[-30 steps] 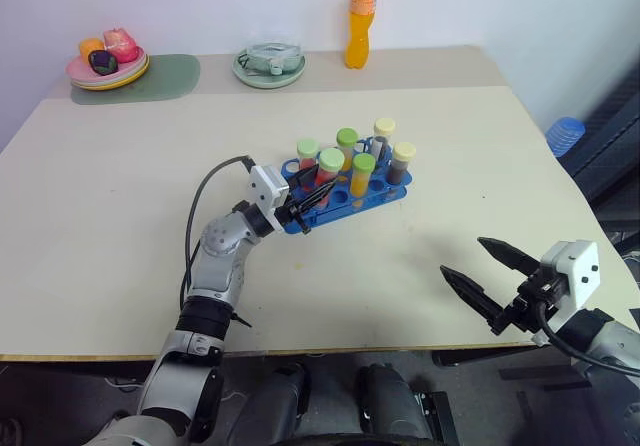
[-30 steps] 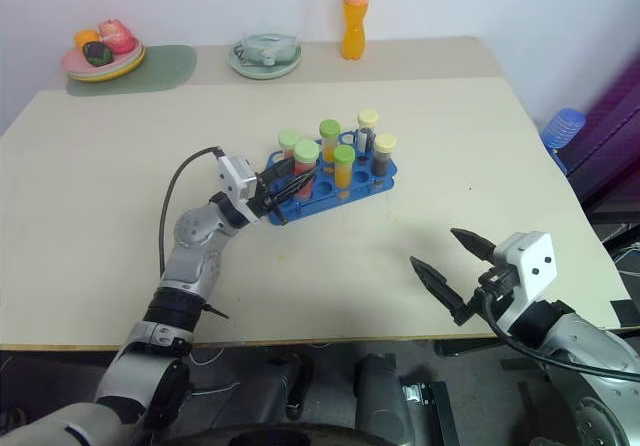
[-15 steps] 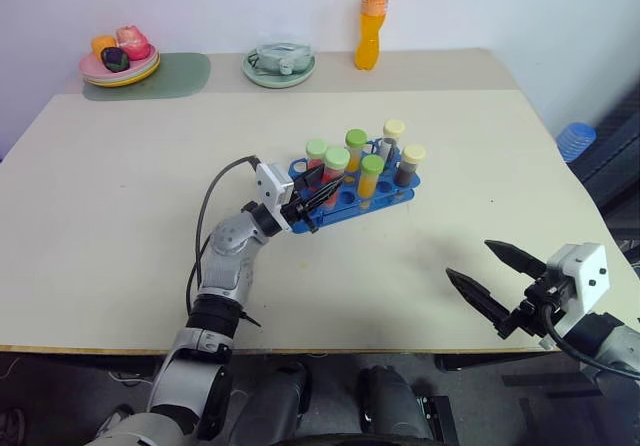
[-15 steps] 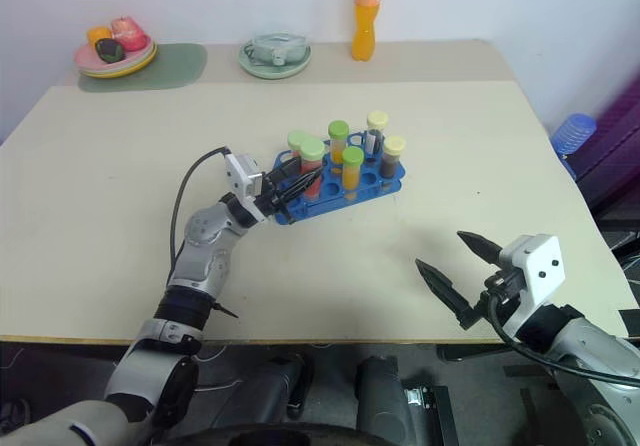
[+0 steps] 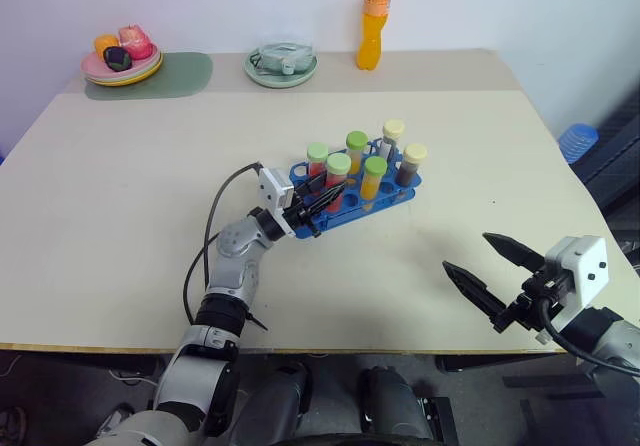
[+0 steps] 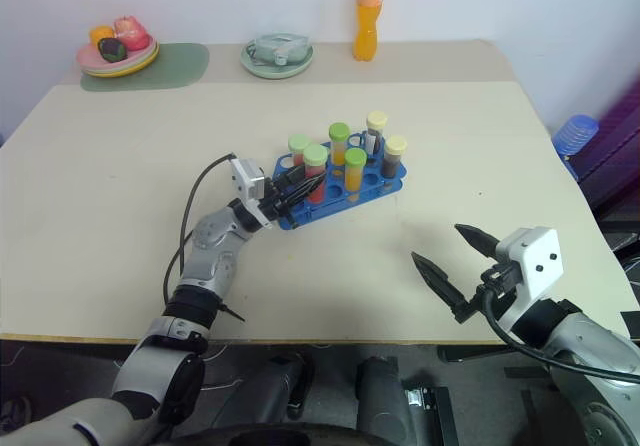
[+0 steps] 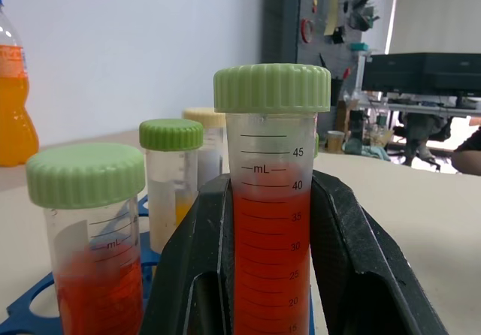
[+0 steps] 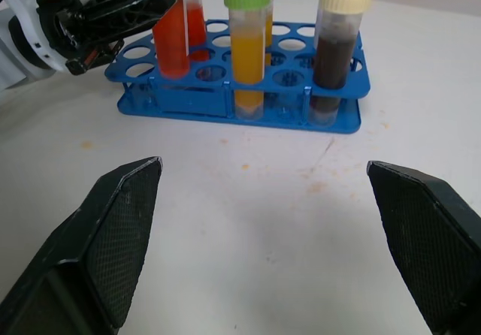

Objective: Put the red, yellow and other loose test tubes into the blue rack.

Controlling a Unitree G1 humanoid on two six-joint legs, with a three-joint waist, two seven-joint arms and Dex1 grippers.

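Observation:
My left gripper releases the red test tube now, since the tube's lower end is inside a hole of the blue rack.
The blue rack [image 5: 392,198] stands mid-table and holds several capped test tubes. My left gripper [image 5: 322,200] is at the rack's near-left corner, shut on a red test tube with a green cap [image 7: 272,230], which it holds upright and raised, its bottom only at the top of a rack hole [image 8: 171,40]. A second red tube [image 7: 96,275] stands beside it. An orange-yellow tube [image 8: 248,53] and a dark brown tube with a cream cap [image 8: 333,49] stand in the rack's front row. My right gripper [image 5: 467,252] hovers open over the table's near-right part, well short of the rack.
An orange drink bottle [image 5: 371,21] stands at the far edge. A pale green plate with a bowl [image 5: 281,64] and a plate of toy food [image 5: 122,58] on a green mat lie at the back left. A blue object [image 5: 573,138] sits beyond the table's right edge.
The whole picture has shifted with the camera. My left gripper stays shut on the red tube at the rack, its wrist rolled a little. The right gripper has kept still and open.

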